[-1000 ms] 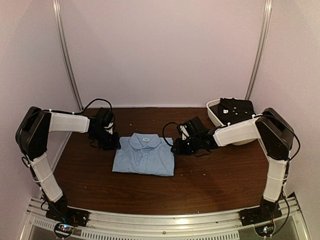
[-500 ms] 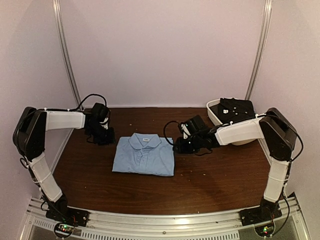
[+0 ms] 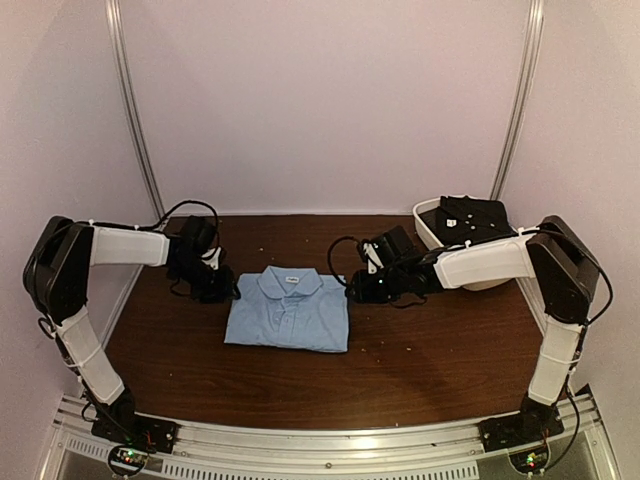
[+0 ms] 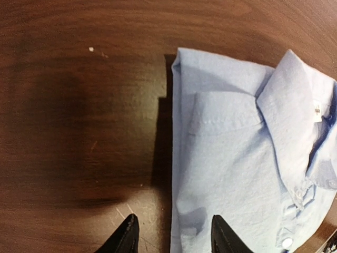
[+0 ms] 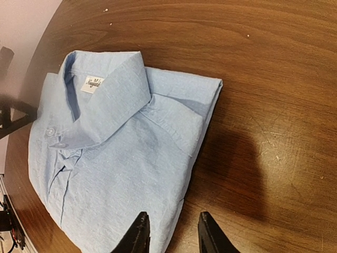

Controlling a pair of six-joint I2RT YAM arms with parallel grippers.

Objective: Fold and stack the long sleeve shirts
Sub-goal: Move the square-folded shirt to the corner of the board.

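Observation:
The shirt's edge is between my fingers but still below them, with table showing beneath. I should move my left gripper about 3 cm back toward my base and lower it about 2 cm before I close it on the shirt's edge.
A light blue collared shirt (image 3: 288, 311) lies folded flat on the brown table (image 3: 430, 350), collar toward the back. It fills about half of the left wrist view (image 4: 247, 153) and of the right wrist view (image 5: 116, 158). My left gripper (image 3: 222, 290) is open and empty, its fingertips (image 4: 129, 234) straddling the shirt's left edge. My right gripper (image 3: 352, 291) is open and empty, its fingertips (image 5: 139, 232) straddling the shirt's right edge. A dark folded shirt (image 3: 472, 217) lies in the white tub (image 3: 430, 232) at the back right.
The white oval tub stands at the table's back right corner, beside my right arm. Pale walls with metal rails (image 3: 135, 120) close in the back and sides. A metal rail (image 3: 320, 445) runs along the near edge.
My left gripper moved right, back to the shirt's left edge after pulling away. My right gripper shifted slightly up from the shirt's right edge. The shirt has not moved.

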